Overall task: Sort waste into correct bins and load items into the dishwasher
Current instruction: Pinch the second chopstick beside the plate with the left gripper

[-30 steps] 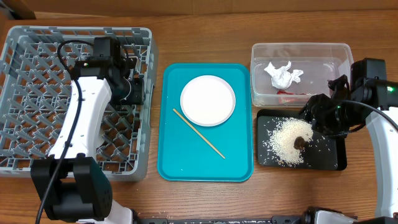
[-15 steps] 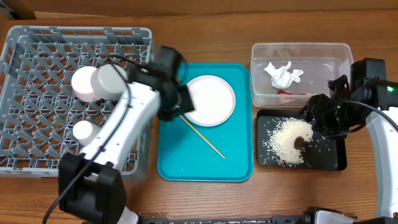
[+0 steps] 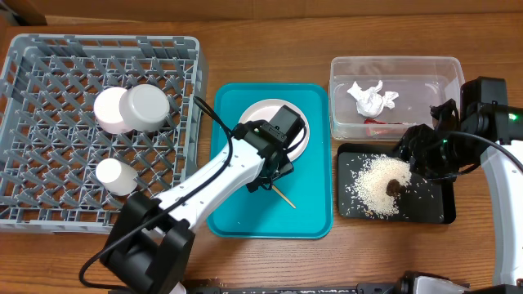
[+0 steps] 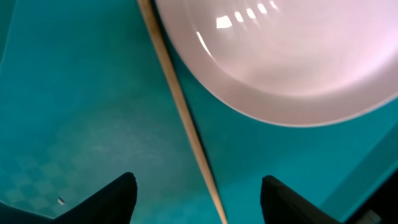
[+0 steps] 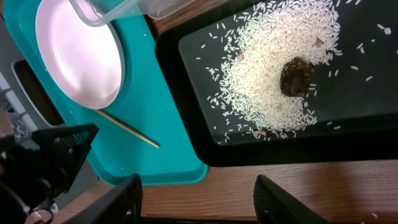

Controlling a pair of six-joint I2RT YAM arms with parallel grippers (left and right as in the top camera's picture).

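My left gripper needs to go lower before it closes on the chopstick, because its fingertips are above the chopstick in the left wrist view and would miss it now.
One wooden chopstick (image 4: 180, 112) lies on the teal tray beside the white plate (image 4: 286, 56). My left gripper (image 4: 198, 182) is open, low over the tray, with a finger on each side of the chopstick. In the overhead view the left gripper (image 3: 270, 173) covers part of the plate (image 3: 255, 114). The pink bowl (image 3: 105, 110), grey-green bowl (image 3: 149, 106) and white cup (image 3: 111, 175) sit in the grey dish rack (image 3: 49, 204). The napkin (image 3: 372, 98) and red wrapper (image 3: 380, 124) lie in the clear tub (image 3: 392, 64). Rice (image 5: 280, 62) and a brown lump (image 5: 296, 77) lie on the black tray (image 5: 199, 143). My right gripper (image 5: 198, 186) is open and empty.
The teal tray (image 3: 237, 214) lies between the rack and the bins. My right arm (image 3: 482, 122) hangs over the black tray's right end. Bare wooden table (image 5: 249, 193) runs along the front edge.
My left arm has swung from the dish rack rightward onto the teal tray and lowered over the chopstick. The bowls and cup now show in the rack. The right arm has not moved.
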